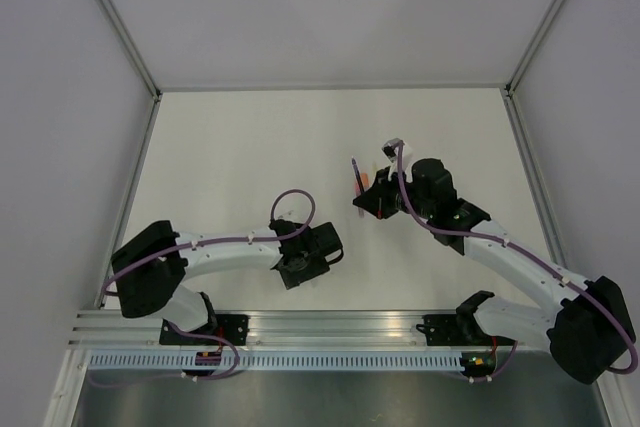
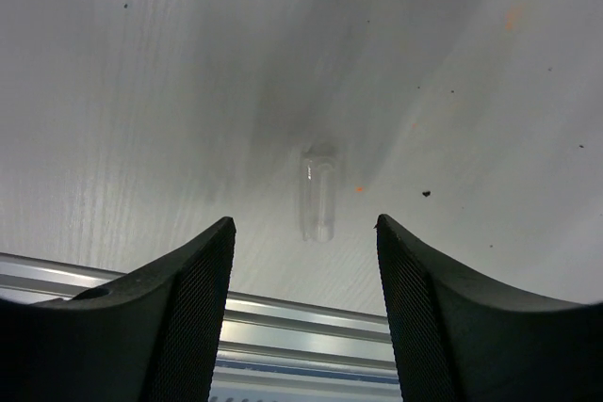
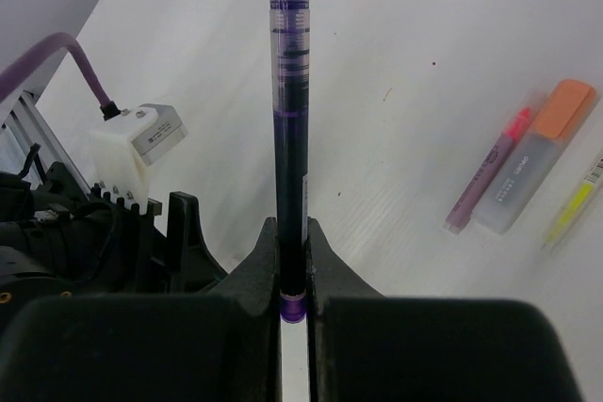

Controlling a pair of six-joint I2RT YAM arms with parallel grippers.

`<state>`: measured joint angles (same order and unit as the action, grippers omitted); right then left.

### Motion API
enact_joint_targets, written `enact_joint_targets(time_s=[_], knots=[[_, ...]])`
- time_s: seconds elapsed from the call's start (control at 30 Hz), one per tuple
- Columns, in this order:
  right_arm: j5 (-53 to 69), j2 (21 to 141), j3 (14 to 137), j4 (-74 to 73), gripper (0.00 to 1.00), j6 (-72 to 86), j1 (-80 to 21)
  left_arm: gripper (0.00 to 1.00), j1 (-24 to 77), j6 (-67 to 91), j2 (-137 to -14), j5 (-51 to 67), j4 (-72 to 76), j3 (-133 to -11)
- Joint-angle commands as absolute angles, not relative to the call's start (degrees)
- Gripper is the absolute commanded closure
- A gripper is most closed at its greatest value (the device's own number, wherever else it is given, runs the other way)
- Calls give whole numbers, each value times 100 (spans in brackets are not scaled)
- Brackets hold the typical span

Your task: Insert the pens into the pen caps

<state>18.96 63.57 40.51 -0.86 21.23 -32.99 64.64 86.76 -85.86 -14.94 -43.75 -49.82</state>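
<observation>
Next, the left gripper grabs the short clear plastic tube across its sides near the tube's rail-side end. That end's opening then stays free to insert the pen.
My right gripper is shut on the lower end of the dark purple pen, which points straight away from the jaws above the table. In the top view that gripper holds the pen at mid-table right. A red-pink tipped pen, a pale grey pen body with an orange cap on it and a pale yellow pen lie together on the table at the right. My left gripper is open and empty, just above a short clear plastic tube lying on the table.
The aluminium rail at the table's near edge lies right below the left gripper. White walls enclose the white table at the back and both sides.
</observation>
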Motion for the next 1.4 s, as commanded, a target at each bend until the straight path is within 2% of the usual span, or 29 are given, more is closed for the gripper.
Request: enact_joint_targets(time_s=[0.0, 0.2, 0.27, 0.37, 0.63, 0.87, 1.23, 1.37], knots=[[1784, 6161, 3982, 97, 100, 2074, -3305, 34, 6504, 9343, -8868, -1520, -4965, -5361], [1749, 6038, 3964, 88, 100, 2074, -3305, 35, 6504, 9501, -9140, -1398, -4922, -5423], [1732, 6012, 3955, 79, 100, 2074, -3305, 38, 6504, 9571, -9202, -1293, -4878, -5379], [1705, 5977, 3955, 70, 100, 2066, -3305, 48, 6495, 9773, -9307, -1081, -4912, -5291], [1705, 5924, 3946, 62, 100, 2057, -3305, 54, 6495, 9923, -9580, -1002, -5001, -5282], [1731, 5915, 3946, 70, 100, 2065, -3305, 67, 6425, 10011, -9554, -1002, -4860, -5054], [1740, 5915, 3946, 79, 100, 2074, -3305, 70, 6162, 9677, -9545, -1011, -4588, -4799], [1731, 5906, 3946, 79, 100, 2057, -3305, 55, 6003, 9545, -9510, -1028, -4474, -4658]])
